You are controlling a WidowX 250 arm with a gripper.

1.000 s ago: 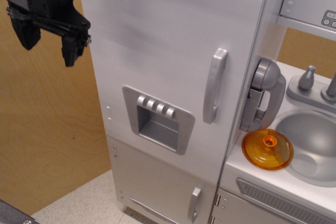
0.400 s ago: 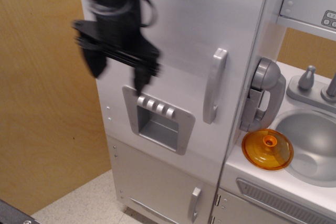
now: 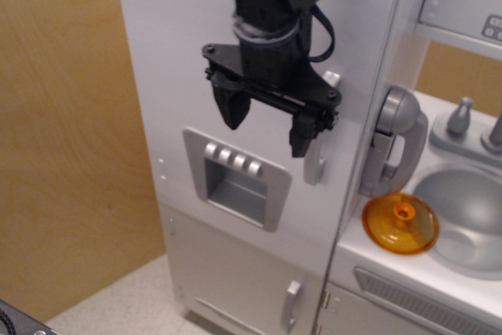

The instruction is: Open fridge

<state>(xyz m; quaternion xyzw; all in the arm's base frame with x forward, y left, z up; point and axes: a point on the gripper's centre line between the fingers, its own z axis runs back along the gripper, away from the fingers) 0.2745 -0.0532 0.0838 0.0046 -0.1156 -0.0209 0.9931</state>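
My gripper is going to grab the silver handle by its upper part next, to open the fridge [image 3: 180, 60].
The tall white fridge [image 3: 180, 60] fills the middle of the view, its large door shut. Its long vertical silver handle [image 3: 316, 169] runs down the door's right edge, and my arm covers the handle's upper part. The recessed grey dispenser [image 3: 235, 182] with four buttons sits lower left on the door. My black gripper [image 3: 268, 123] hangs in front of the door, fingers pointing down and spread apart, empty. Its right finger [image 3: 304, 132] is just left of the handle; I cannot tell whether it touches it.
A smaller white lower door [image 3: 243, 280] with a short handle [image 3: 291, 305] is below. A grey wall phone [image 3: 394, 143] hangs right of the fridge. An orange lid [image 3: 400, 223] lies beside the grey sink [image 3: 471, 217] with its faucet [image 3: 461, 119]. A wooden wall [image 3: 63, 139] stands left.
My gripper has swept from the upper left, beside the fridge, rightward and down across the door to just left of the handle. The fridge door has stayed shut.
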